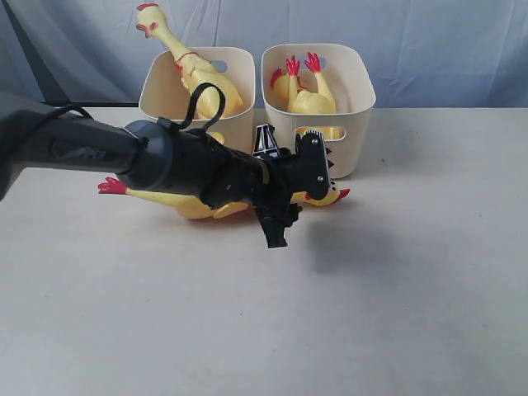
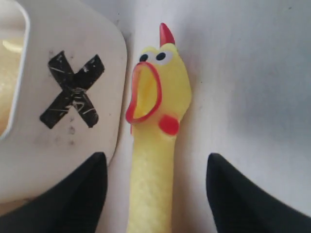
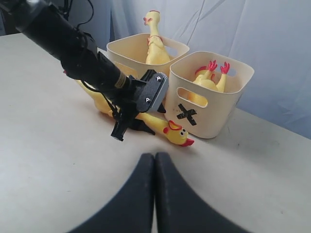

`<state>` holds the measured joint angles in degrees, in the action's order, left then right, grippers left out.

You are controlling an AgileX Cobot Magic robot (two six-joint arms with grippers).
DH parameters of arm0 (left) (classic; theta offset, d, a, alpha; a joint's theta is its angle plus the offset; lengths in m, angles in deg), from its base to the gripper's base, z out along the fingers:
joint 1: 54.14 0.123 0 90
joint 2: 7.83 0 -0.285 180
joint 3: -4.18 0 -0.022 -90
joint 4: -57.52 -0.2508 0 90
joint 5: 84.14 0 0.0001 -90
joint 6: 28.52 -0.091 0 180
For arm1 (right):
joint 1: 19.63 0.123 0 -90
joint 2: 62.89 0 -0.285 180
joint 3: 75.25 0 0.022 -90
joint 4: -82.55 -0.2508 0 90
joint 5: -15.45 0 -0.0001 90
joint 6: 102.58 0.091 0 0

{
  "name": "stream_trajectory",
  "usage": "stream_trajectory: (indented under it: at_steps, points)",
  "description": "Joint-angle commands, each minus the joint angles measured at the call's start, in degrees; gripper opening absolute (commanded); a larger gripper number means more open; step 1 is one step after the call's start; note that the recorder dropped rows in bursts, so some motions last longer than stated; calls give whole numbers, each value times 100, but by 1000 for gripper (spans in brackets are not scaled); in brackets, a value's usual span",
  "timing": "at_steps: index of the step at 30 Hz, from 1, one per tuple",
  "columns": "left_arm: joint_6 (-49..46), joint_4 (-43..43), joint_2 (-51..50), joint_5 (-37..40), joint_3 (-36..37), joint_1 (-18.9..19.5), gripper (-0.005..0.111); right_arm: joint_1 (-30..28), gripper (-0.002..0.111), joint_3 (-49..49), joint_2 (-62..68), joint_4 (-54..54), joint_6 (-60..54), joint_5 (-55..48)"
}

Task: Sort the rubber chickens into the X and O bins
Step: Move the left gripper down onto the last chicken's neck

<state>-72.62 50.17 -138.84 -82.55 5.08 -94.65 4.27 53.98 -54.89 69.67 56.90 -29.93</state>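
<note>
My left gripper grabs the long yellow rubber chicken by its neck [image 2: 151,177] next, to sort it into its bin.
A long yellow rubber chicken [image 1: 190,205] lies on the table in front of the bins, its head [image 2: 158,92] beside the X bin [image 2: 29,141]. My left gripper [image 1: 285,194] is open and straddles its neck without touching it, as the left wrist view [image 2: 153,194] shows. The X bin [image 1: 355,99] holds a chicken [image 1: 309,99] with its red feet up. The other cream bin [image 1: 153,91] holds a long chicken [image 1: 198,78] whose head sticks out; its mark is hidden. My right gripper [image 3: 155,160] is shut and empty, high over the table in front of the bins.
A blue-grey cloth backdrop [image 1: 429,41] hangs behind the bins. The left arm [image 1: 82,148] stretches from the left across the lying chicken. The pale tabletop [image 1: 371,313] extends to the front and right.
</note>
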Motion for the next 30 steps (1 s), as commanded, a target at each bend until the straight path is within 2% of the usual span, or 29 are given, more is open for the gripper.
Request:
stream_trajectory:
  at_steps: [1, 15, 23, 30]
  points:
    - [58, 57, -245, -47, -274, 32, 57, 14, 0, 22, -21, -65, 3, 9]
    - [58, 276, -573, -26, -424, 232, 56, 14, 0, 22, -21, -105, 3, 9]
    - [58, 276, -573, -26, -424, 232, 23, 14, 0, 22, -21, -105, 3, 9]
    - [58, 276, -573, 11, -424, 232, 5, 14, 0, 22, -21, -105, 3, 9]
